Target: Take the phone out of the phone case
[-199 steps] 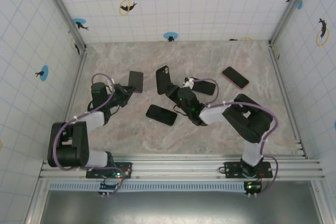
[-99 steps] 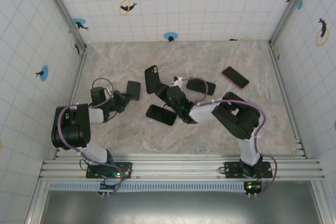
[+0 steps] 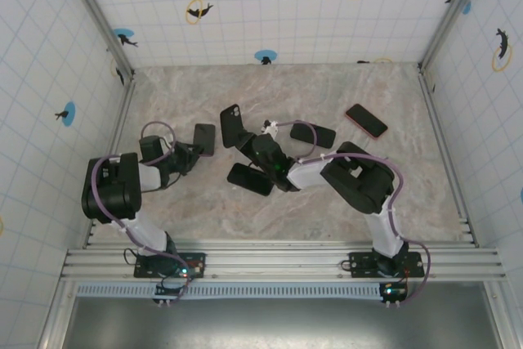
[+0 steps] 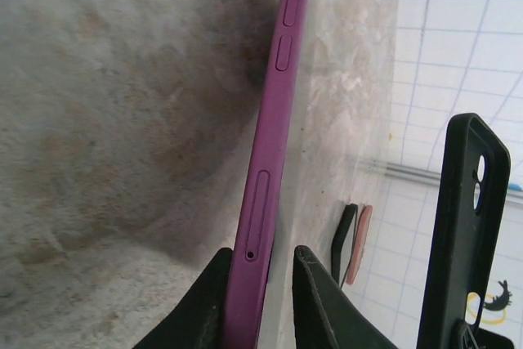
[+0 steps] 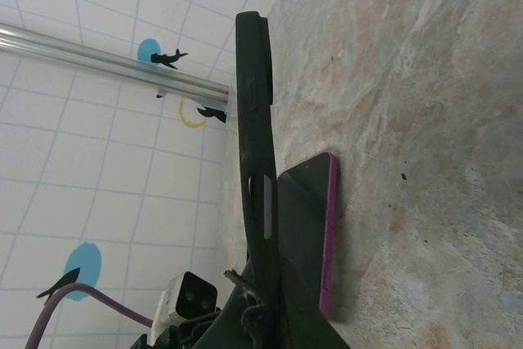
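Note:
The empty black case [image 3: 233, 126] is tilted above the table and would drop short of the phone's side if I opened now. My right gripper keeps holding it and should lower it about 6 cm first, then let go.
The purple phone [image 3: 204, 140] is held bare and tilted just above the marble table [image 3: 327, 96], left of centre. In the left wrist view its purple edge [image 4: 274, 145] runs between my left gripper's [image 4: 261, 255] jaws. It rests against one finger, and the phone's screen, seen nearly edge-on, shows between it and the other, so that gripper is closed on the phone. My left gripper [image 3: 189, 151] holds the phone. My right gripper [image 3: 255, 146] is shut on the empty black case [image 3: 233, 126], held tilted [image 5: 255, 120] above the table. Beside it is the phone [image 5: 315, 226], screen up.
A black phone [image 3: 251, 179] lies just in front of the right gripper. Another black phone [image 3: 313, 134] and a red one [image 3: 366, 120] lie to the right. Tiled walls enclose the table on three sides.
The left gripper has brought the purple phone down and nearer, toward the table. The right gripper has carried the black case leftward, toward the phone.

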{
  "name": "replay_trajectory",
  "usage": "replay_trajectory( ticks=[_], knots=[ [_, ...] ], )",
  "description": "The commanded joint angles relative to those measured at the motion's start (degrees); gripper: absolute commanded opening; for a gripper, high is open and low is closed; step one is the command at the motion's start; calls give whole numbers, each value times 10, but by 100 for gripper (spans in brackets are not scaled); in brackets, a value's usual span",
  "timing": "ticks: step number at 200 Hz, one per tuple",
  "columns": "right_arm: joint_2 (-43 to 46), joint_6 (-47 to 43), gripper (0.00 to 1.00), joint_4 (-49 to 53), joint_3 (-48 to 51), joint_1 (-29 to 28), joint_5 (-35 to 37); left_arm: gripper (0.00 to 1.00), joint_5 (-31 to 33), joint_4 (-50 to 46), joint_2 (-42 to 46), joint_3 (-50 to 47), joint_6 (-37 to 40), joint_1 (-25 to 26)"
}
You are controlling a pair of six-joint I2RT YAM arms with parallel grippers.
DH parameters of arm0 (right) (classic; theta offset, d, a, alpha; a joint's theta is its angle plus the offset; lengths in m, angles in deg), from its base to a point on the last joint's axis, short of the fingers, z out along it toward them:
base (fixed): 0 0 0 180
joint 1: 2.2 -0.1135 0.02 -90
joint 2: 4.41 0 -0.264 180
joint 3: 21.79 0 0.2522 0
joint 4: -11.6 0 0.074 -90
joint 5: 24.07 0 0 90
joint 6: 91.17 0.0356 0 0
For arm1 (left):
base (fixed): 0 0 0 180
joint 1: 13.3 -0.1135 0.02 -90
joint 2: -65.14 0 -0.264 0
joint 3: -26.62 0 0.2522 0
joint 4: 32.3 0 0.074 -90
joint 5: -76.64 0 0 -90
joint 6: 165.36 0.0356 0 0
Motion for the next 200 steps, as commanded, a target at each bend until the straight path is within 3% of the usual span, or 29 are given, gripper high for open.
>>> replay_trajectory(
  ticks=[1,48,115,200],
  knots=[
    [-21,16,0,-1,-22,-3,7,31,3,7,-8,9,-1,-6],
    [-35,18,0,13,-34,-7,9,45,9,-36,-13,12,17,-9],
    [-54,17,0,37,-55,-14,10,62,48,-170,15,34,86,-21],
    [-77,56,0,109,-88,-30,62,70,47,-218,26,34,123,-28]
  ],
)
